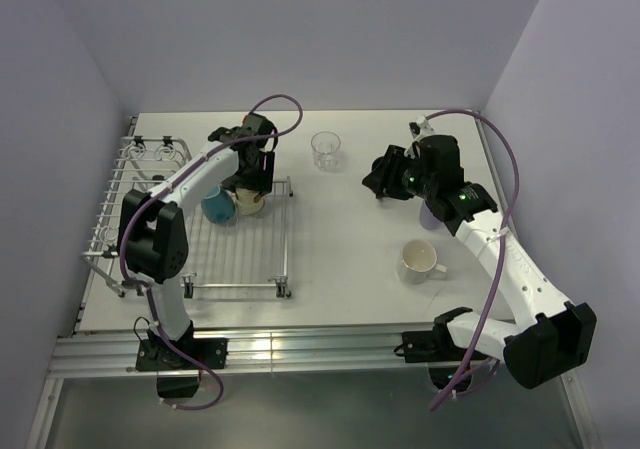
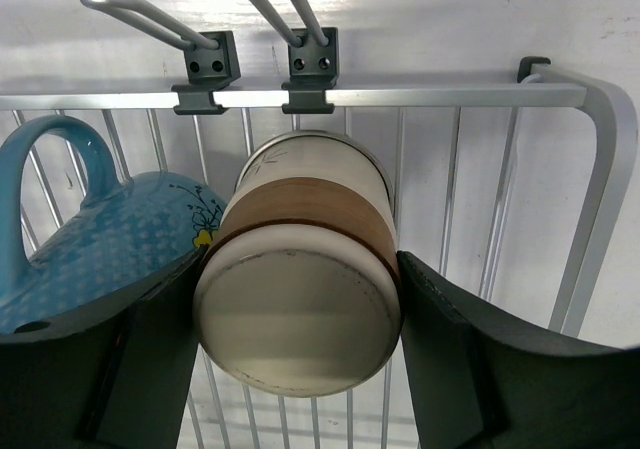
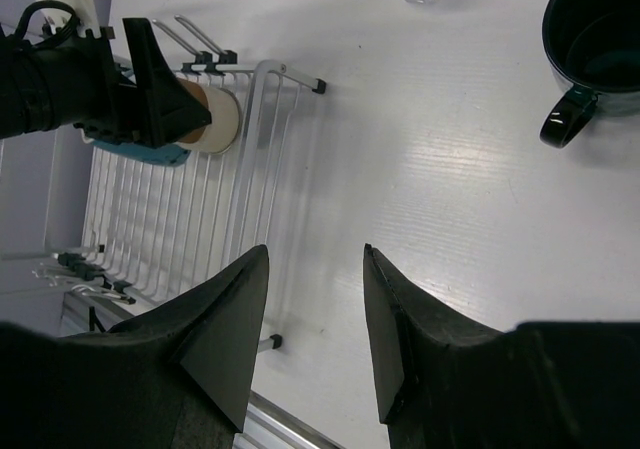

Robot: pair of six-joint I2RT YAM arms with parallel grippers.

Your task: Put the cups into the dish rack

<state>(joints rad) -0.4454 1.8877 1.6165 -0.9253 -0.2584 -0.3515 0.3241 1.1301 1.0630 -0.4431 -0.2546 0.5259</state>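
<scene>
My left gripper releases the brown-banded cup now, since the cup lies over the wires against the light blue mug and would rest in the rack.
The silver wire dish rack stands at the left. My left gripper is at its far right corner, shut on the brown-banded cup. That cup stands upside down on the wires, base toward the camera, against the light blue mug. My right gripper is open and empty above the table's middle. The dark teal mug and clear glass tumbler stand beyond it. The white mug stands at the right. The lavender cup is partly hidden under my right arm.
A wire utensil section sits at the rack's far left. Two hooks stick out from the rack's far rail. An aluminium rail runs along the near table edge. Walls close in on the left, back and right.
</scene>
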